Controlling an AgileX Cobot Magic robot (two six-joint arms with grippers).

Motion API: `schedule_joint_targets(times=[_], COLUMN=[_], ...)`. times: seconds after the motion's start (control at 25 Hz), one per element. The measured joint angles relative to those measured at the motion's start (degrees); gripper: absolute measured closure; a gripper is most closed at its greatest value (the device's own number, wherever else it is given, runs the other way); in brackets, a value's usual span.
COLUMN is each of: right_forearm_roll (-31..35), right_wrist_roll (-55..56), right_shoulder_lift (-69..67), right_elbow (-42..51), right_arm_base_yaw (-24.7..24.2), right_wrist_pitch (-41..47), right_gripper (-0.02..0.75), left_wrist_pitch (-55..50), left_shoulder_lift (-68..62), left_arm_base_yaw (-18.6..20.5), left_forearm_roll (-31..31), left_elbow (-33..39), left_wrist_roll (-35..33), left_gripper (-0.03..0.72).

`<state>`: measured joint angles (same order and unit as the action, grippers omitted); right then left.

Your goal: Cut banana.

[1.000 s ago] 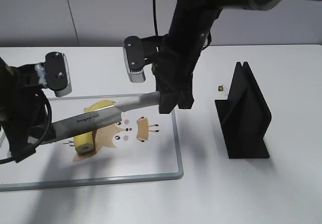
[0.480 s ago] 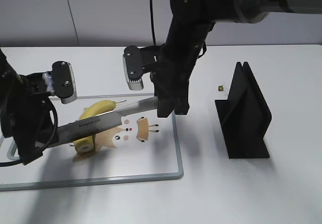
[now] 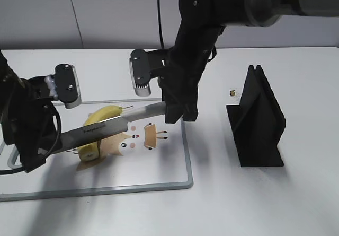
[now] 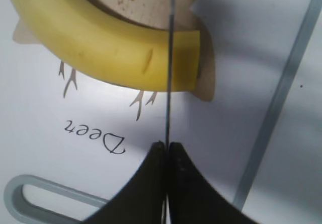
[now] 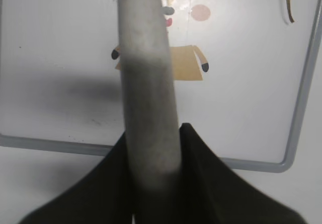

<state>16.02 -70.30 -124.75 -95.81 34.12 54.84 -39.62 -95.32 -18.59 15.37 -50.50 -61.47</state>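
The left gripper needs to raise the knife about 7 cm before letting it go, because the knife's blade (image 3: 99, 130) is across the top of the banana, above the white cutting board.
The yellow banana (image 3: 101, 114) lies on the white cutting board (image 3: 187, 162) over a deer drawing. A grey knife (image 3: 100, 130) lies across it near its flat-cut end. My right gripper (image 3: 177, 108) is shut on the knife's grey handle (image 5: 148, 93). My left gripper (image 3: 48, 145) is shut on the far end of the blade. In the left wrist view the thin blade (image 4: 169, 83) runs from my gripper (image 4: 167, 146) across the banana (image 4: 110, 48), close to its cut end. In the right wrist view my gripper (image 5: 155, 131) clasps the handle.
A black knife stand (image 3: 259, 119) stands upright on the table to the right of the board. A small dark object (image 3: 232, 93) lies behind it. The board's grey rim (image 4: 279, 103) shows to the right of the banana, and also in the right wrist view (image 5: 302, 108).
Both arms have brought the knife down and slightly back, from above the banana to lying across it near its cut end. Over the last half second it barely moved.
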Motion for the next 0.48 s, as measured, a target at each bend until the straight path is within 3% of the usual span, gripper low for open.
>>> schedule_joint_targets(times=[0.48], right_forearm_roll=[0.41], right_wrist_roll=[0.0], right_shoulder_lift=[-4.09], right_elbow=[-0.05], right_arm_base_yaw=[-0.06], right_wrist_pitch=[-0.87], right_gripper=[0.555], left_wrist_pitch=[1.2], left_shoulder_lift=[-4.6], left_arm_base_yaw=[0.06], left_forearm_roll=[0.74], left_elbow=[-0.16], left_wrist_roll=[-0.03], left_gripper=[0.696])
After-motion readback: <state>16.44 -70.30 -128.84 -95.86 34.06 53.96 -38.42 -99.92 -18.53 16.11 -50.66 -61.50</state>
